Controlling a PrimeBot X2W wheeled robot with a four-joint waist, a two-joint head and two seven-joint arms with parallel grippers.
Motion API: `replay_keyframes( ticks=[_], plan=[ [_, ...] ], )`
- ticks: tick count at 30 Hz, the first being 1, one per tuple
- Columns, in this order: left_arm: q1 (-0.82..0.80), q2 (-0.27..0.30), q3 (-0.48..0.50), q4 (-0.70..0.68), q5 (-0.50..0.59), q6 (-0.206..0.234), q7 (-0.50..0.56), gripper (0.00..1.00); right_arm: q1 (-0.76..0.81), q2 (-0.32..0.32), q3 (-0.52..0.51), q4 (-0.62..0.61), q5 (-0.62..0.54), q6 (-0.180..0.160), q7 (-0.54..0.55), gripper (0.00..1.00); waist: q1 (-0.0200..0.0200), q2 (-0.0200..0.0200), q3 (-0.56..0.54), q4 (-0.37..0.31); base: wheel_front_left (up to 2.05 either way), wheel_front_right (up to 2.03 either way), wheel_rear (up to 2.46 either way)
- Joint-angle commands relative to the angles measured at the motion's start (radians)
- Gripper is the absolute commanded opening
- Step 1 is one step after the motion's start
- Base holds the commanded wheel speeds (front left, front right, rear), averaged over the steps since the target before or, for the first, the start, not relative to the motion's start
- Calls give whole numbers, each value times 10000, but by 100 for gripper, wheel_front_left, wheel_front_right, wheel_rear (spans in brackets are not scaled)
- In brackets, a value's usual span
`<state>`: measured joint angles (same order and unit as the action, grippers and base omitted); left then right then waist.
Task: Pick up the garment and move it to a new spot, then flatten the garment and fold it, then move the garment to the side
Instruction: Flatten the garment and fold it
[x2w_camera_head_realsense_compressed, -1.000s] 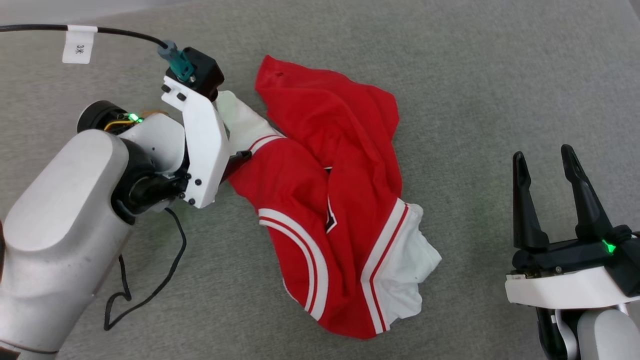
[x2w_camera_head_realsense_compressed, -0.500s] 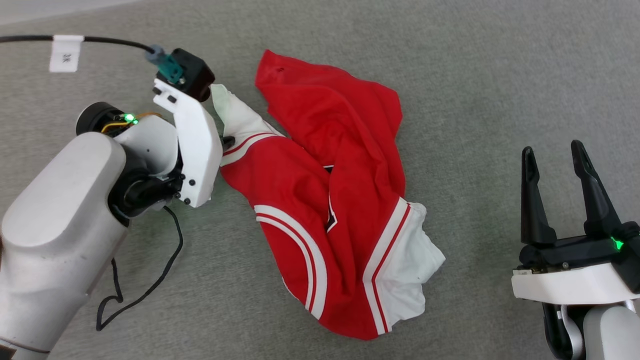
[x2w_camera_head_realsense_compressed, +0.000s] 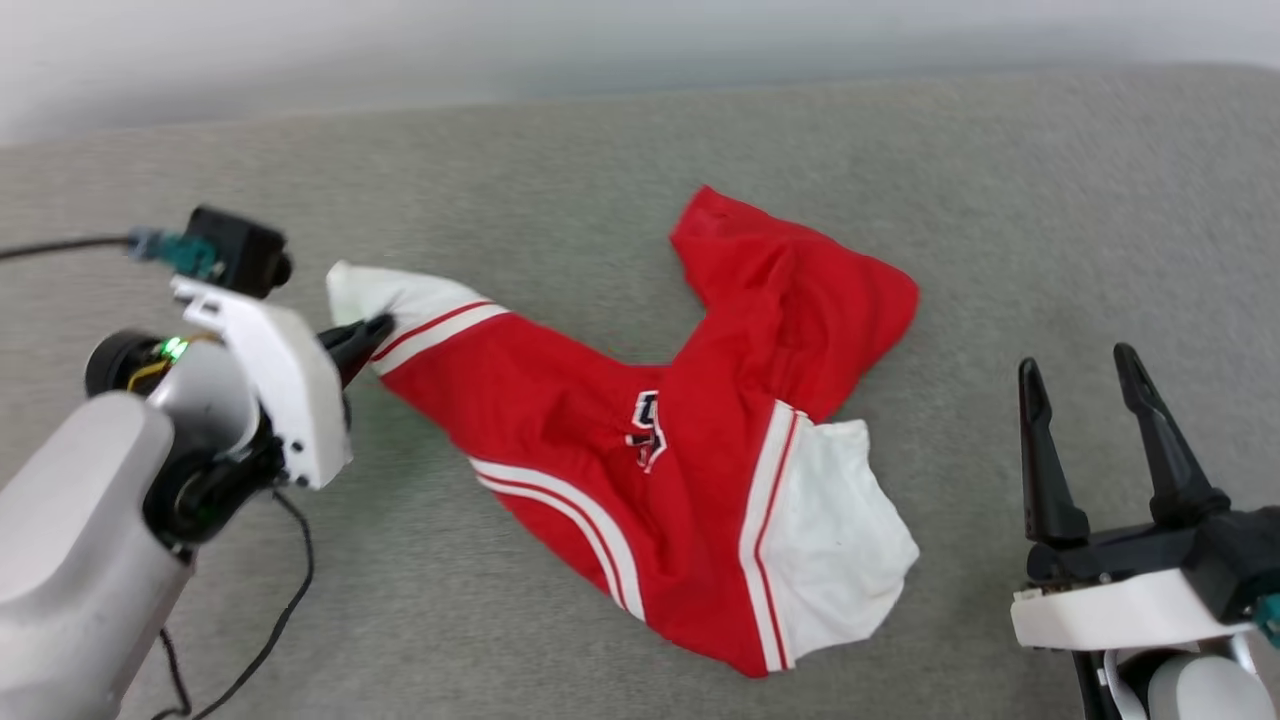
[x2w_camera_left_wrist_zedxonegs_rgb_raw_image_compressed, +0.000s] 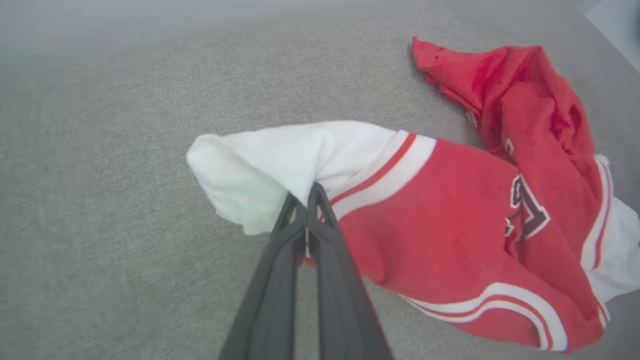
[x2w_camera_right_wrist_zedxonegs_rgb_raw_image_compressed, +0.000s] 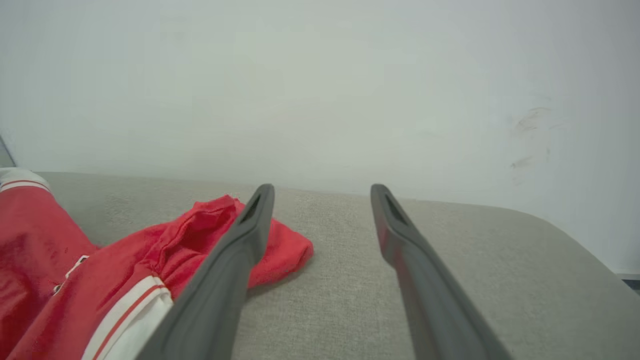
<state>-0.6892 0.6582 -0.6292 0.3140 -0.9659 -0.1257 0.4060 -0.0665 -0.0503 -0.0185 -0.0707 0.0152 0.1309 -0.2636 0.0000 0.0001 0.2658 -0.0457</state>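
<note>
My right gripper grips the garment by the white cuff edge (x2w_camera_head_realsense_compressed: 906, 558) next, which sticks out loose from the slack, crumpled red cloth (x2w_camera_head_realsense_compressed: 720, 504).
The garment (x2w_camera_head_realsense_compressed: 640, 440) is a red jersey with white sleeves and red-white striped trim, lying crumpled and stretched across the grey surface. My left gripper (x2w_camera_head_realsense_compressed: 372, 328) is shut on its white left sleeve, just beside the striped band. In the left wrist view the two dark fingers meet at the gripper (x2w_camera_left_wrist_zedxonegs_rgb_raw_image_compressed: 306, 192), pinching the sleeve of the garment (x2w_camera_left_wrist_zedxonegs_rgb_raw_image_compressed: 450, 215). My right gripper (x2w_camera_head_realsense_compressed: 1080, 365) stands open at the lower right, apart from the cloth. In the right wrist view that gripper (x2w_camera_right_wrist_zedxonegs_rgb_raw_image_compressed: 322, 192) has its fingers spread wide, with the garment (x2w_camera_right_wrist_zedxonegs_rgb_raw_image_compressed: 200, 235) to their left.
A grey cloth-covered surface (x2w_camera_head_realsense_compressed: 1050, 220) carries everything; its far edge meets a pale wall (x2w_camera_right_wrist_zedxonegs_rgb_raw_image_compressed: 320, 75). A black cable (x2w_camera_head_realsense_compressed: 270, 630) hangs from my left arm at the lower left.
My left gripper has shut on the white sleeve and pulled it to the left, stretching the garment out. The camera has tilted up, so the far edge now shows. The right gripper stays open.
</note>
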Motion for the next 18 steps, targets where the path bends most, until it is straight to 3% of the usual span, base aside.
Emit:
replay_keyframes(
  ticks=[1, 8, 13, 14, 15, 16, 17, 18],
  plan=[
    [297, 66, 109, -40, -74, 58, -224, 0, 142, 4, 0, 27, -73, -3, -17, 100, 0, -1, -652, 684, 0, 0, 0],
    [2483, 499, 539, -895, -273, 683, -1714, 0, 492, 4, 53, 185, -189, -3, -17, 100, 0, -1, -1252, 1477, 0, 0, 0],
    [4042, 336, 338, -1593, -208, 1118, -2523, 0, 670, 4, 58, 297, -166, -3, -17, 100, 0, -1, -1549, 1814, 0, 0, 0],
    [4247, 274, 303, -1662, -210, 1185, -2644, 9, 705, 4, 58, 314, -161, -3, -17, 100, 0, -1, -1594, 1857, 0, 0, 0],
    [4446, 193, 248, -1709, -190, 1262, -2756, 42, 731, 3, 45, 331, -155, -3, -17, 100, 0, -1, -1626, 1899, 0, 0, 0],
    [4634, 93, 166, -1709, -161, 1302, -2842, 93, 738, 4, 34, 352, -148, -3, -17, 100, 0, -1, -1664, 1935, 0, 0, 0],
    [4816, -16, 53, -1672, -159, 1327, -2880, 100, 740, 4, 42, 367, -147, -3, -17, 100, 0, -1, -1706, 1963, 0, 0, 0],
    [4943, -86, -57, -1609, -106, 1344, -2908, 100, 753, 4, 84, 374, -143, -3, -17, 100, 0, -1, -1744, 1989, 0, 0, 0]
  ],
)
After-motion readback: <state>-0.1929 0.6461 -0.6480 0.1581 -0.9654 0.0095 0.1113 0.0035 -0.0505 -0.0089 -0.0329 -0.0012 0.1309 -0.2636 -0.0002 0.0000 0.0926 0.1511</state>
